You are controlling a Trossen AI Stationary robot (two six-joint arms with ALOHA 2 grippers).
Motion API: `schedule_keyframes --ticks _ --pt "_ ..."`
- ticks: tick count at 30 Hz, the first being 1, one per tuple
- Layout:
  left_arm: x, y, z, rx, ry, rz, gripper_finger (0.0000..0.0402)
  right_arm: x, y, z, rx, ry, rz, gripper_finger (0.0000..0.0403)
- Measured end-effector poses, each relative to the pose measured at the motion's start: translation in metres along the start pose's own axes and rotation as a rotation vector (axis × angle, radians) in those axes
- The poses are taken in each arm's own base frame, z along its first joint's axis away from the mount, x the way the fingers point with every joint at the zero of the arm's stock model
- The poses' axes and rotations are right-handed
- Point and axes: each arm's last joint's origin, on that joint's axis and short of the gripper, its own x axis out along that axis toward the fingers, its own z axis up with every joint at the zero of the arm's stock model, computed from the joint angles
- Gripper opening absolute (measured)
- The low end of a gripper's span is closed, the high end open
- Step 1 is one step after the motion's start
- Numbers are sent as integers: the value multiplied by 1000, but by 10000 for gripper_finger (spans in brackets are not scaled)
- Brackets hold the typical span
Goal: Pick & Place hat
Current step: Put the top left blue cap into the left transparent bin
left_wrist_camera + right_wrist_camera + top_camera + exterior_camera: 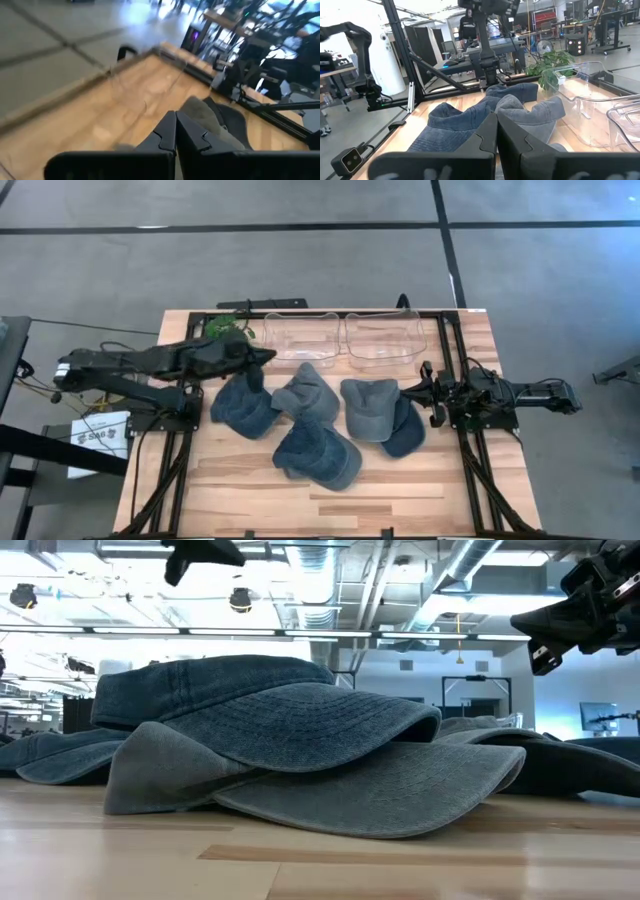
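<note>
The hat needs to go in a clear plastic bin, so my left gripper will next grab the dark blue hat where its brim meets its top (243,409).
Several denim hats lie in a cluster mid-table: a dark blue one (243,406), a grey-blue one (308,393), a blue one (318,455) nearest the near edge, a grey one (368,408) overlapping a navy one (408,432). The low view shows two stacked hats (300,730) up close. My left gripper (264,358) (175,136) is shut and hovers above the table, just beyond the dark blue hat. My right gripper (418,392) (496,134) is shut and held in the air right of the grey hat.
Two clear plastic bins (300,336) (384,336) stand side by side along the far edge. A green plant (230,328) sits left of them. Black frame rails (452,340) border the wooden table. Bare wood lies along the near edge (330,505).
</note>
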Motion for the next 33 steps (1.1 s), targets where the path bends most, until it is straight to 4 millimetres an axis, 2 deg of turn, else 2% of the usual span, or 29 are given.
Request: schedule_keyframes --ticks 2,5,12,15,19,23,33 --pt "7 -10 2 -57 64 24 0 0 0 0 0 0 0 0" --pt "14 -26 -8 -130 150 37 0 0 0 0 0 0 0 0" --pt "10 -68 -49 -322 189 86 0 0 0 0 0 0 0 0" --pt "5 -76 -69 -357 244 140 1 0 0 0 0 0 0 0" --pt "0 -77 -92 -407 328 256 15 0 0 0 0 1 0 0" --pt "-3 -72 -106 -414 429 368 40 0 0 0 0 0 0 0" --pt "-1 -55 -112 -388 576 544 135 0 0 0 0 1 0 0"
